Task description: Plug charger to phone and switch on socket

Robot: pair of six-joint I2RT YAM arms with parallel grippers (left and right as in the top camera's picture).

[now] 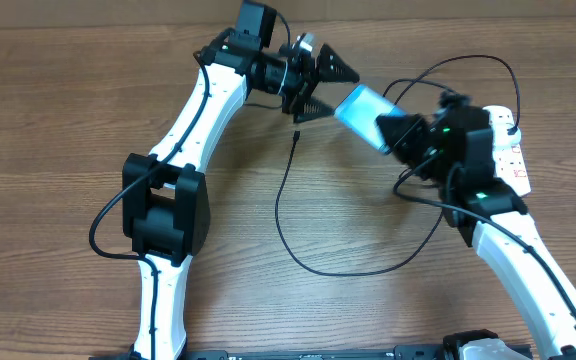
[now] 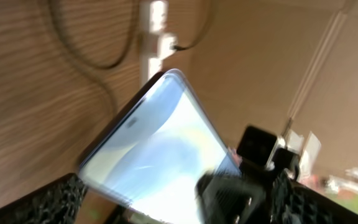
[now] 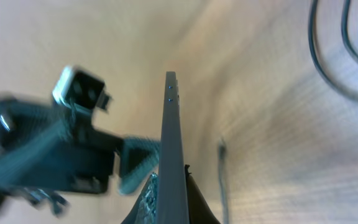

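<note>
My left gripper takes hold of the phone by its long side next, so the phone's short end stays free for the charger.
My right gripper is shut on the phone, whose light blue screen shows, and holds it tilted above the table. In the right wrist view the phone is edge-on between the fingers. My left gripper is open, its fingers straddling the phone's far end; the left wrist view shows the screen between the spread fingers. The charger cable loops on the table, its connector tip lying free just below the left gripper. The white socket strip lies at the right.
The charger cable runs in loops from the middle of the table up to the strip behind my right arm. The strip and cable show blurred in the left wrist view. Bare wood table lies to the left.
</note>
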